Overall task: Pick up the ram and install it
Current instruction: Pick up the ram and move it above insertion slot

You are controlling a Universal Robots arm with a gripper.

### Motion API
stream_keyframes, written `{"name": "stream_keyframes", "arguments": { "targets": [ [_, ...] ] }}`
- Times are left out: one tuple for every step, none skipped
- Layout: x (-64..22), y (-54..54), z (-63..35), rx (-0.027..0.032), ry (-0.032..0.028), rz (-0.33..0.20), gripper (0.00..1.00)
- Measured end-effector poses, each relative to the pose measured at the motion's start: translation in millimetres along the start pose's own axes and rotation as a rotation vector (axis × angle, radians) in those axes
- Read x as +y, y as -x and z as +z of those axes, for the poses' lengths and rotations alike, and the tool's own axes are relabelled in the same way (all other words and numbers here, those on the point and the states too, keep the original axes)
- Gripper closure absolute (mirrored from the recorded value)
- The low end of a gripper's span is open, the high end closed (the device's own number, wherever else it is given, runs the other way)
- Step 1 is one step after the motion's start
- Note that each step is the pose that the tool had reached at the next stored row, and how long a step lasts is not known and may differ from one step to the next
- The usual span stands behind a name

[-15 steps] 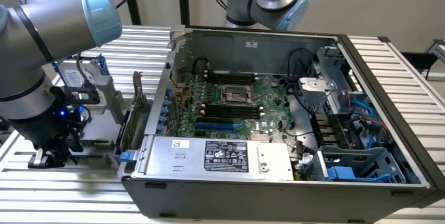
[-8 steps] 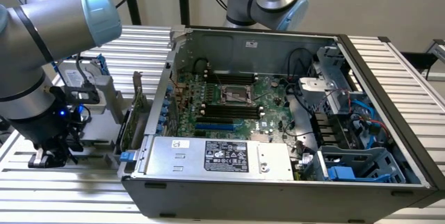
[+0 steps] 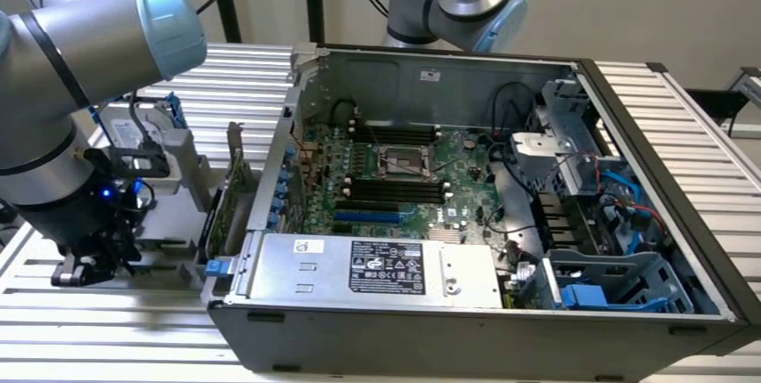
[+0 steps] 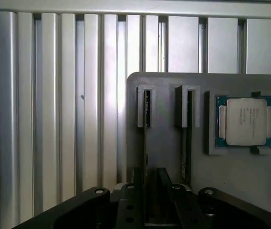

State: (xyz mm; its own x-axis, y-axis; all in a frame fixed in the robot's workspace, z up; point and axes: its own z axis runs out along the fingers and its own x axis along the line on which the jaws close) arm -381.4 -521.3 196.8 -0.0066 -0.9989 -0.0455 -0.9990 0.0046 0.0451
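Note:
The grey holder's bracket wraps the ram's end. My gripper grabs the ram by its bare part inward from that bracket (image 4: 146, 172) next, to install it.
The ram (image 4: 146, 138) stands on edge in one slot of a grey holder (image 4: 166, 83), seen as a thin dark line. A second stick (image 4: 187, 143) stands in the neighbouring slot. My gripper (image 4: 150, 193) hangs straight over the first stick, its jaws open with one on each side of it and a gap still showing on one side. In the exterior view the gripper (image 3: 89, 263) is low over the table at the exterior view's left, outside the computer case. The black memory slots (image 3: 393, 189) lie on the motherboard inside the case.
A square silver processor (image 4: 244, 121) sits in a pocket of the holder beside the sticks. A green expansion card (image 3: 232, 191) stands upright between my arm and the open case (image 3: 476, 330). A second robot arm (image 3: 458, 0) rises behind the case. The table is ribbed aluminium.

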Motion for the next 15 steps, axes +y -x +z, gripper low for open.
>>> {"name": "stream_keyframes", "arguments": {
  "targets": [
    [0.0, 0.0, 0.1, -0.0017, 0.0, -0.001, 0.73],
    [0.0, 0.0, 0.1, -0.0038, 0.0001, -0.002, 0.73],
    [0.1, 0.0, 0.2, -0.006, 0.0001, -0.003, 0.73],
    [0.1, 0.0, 0.2, -0.008, 0.0003, -0.004, 0.73],
    [0.0, 0.0, 0.3, -0.0092, 0.0002, -0.006, 0.73],
    [0.0, 0.0, 0.4, -0.0096, 0.0003, -0.007, 0.73],
    [0.0, 0.0, 0.4, -0.0099, 0.0003, -0.008, 0.73],
    [0.0, -0.1, 0.3, -0.0097, 0.0004, -0.009, 0.73],
    [0.0, -0.1, 0.4, -0.0098, 0.0005, -0.01, 0.75],
    [0.0, -0.1, 0.3, -0.0098, 0.0006, -0.01, 0.75],
    [0.0, -0.1, 0.4, -0.0098, 0.0006, -0.011, 0.82],
    [0.0, -0.1, 0.3, -0.0098, 0.0006, -0.011, 0.82],
    [0.1, -0.1, 0.3, -0.0097, 0.0006, -0.011, 0.82],
    [0.0, -0.1, 0.4, -0.0097, 0.0006, -0.011, 0.82],
    [0.0, -0.1, 0.4, -0.0097, 0.0006, -0.011, 0.84]
  ]
}}
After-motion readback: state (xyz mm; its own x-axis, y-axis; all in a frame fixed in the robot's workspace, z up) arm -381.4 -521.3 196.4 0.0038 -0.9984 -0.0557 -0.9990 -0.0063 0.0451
